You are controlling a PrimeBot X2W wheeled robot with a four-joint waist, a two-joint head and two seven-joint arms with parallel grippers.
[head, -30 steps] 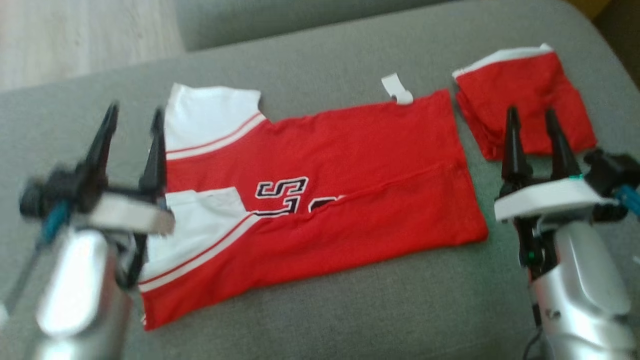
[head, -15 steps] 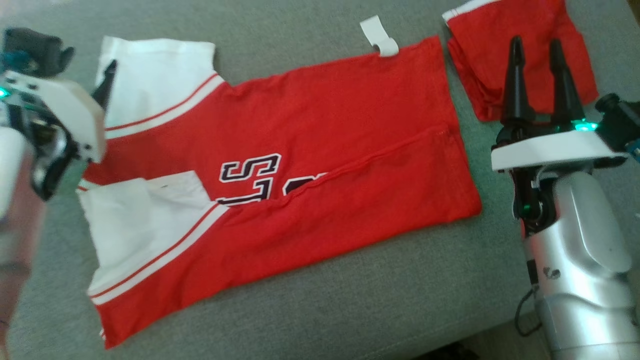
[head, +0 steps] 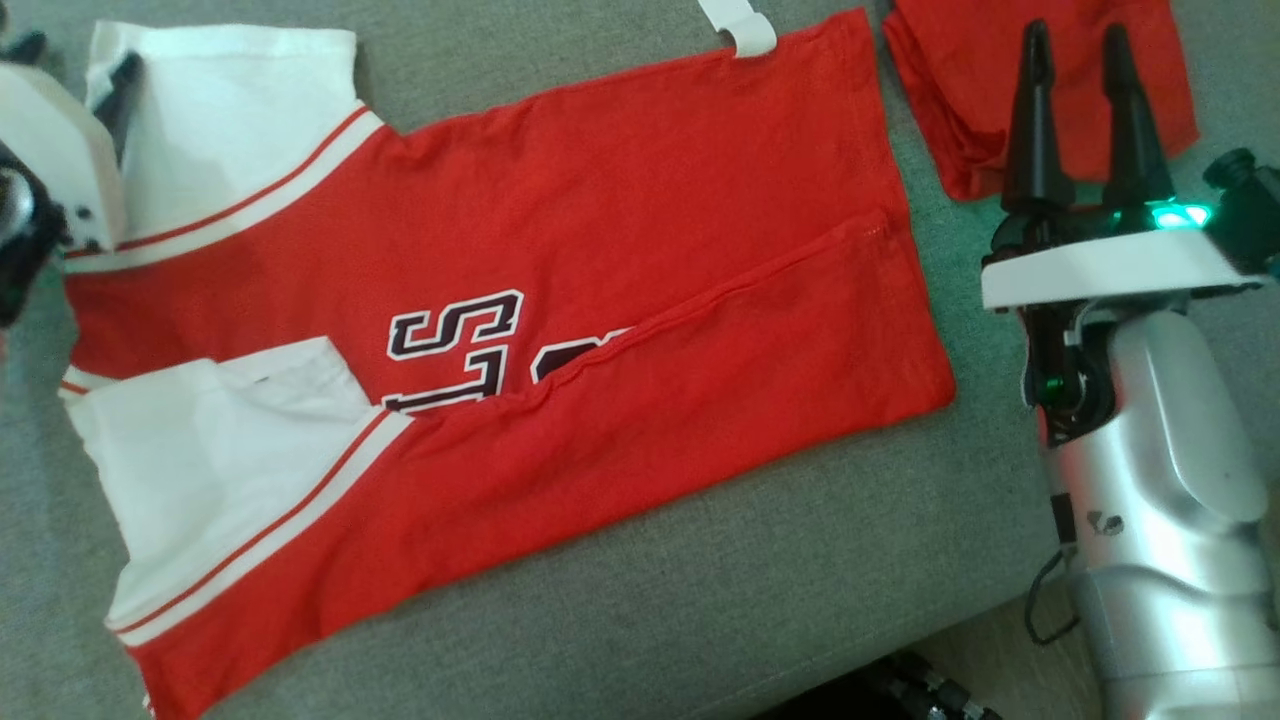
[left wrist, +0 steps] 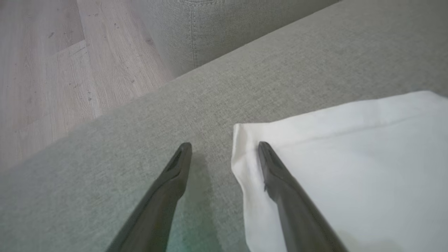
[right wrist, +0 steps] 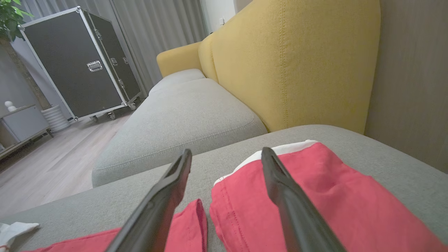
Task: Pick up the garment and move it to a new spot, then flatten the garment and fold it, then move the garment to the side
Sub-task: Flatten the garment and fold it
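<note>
I will next pinch the garment by the white sleeve's open corner edge (head: 103, 46) with my left gripper, because the garment's red body (head: 624, 198) lies flat on the cushion.
The garment (head: 600, 200), a red jersey with white sleeves and black lettering, lies flat on the grey sofa seat (head: 700, 600), its near long edge folded over the middle. My left gripper (left wrist: 224, 147) is open at the far white sleeve (left wrist: 350, 157): one finger lies over the sleeve's corner, the other over bare cushion. In the head view its white housing (head: 55, 150) sits at the upper left edge. My right gripper (head: 1078, 60) stands open right of the jersey's hem, holding nothing, its fingers pointing over a second, folded red piece (head: 960, 90).
A white tag (head: 740, 25) lies at the jersey's far hem corner. The folded red piece (right wrist: 315, 196) rests by a yellow backrest (right wrist: 297, 63). Another grey seat (right wrist: 182, 115), a black flight case (right wrist: 77, 63) and wooden floor (left wrist: 52, 70) lie beyond. The sofa's front edge (head: 900, 650) is near.
The head camera has dipped closer, shifting the whole picture. My left gripper has gone from the near left up to the far sleeve's corner. The right gripper has kept its place, open.
</note>
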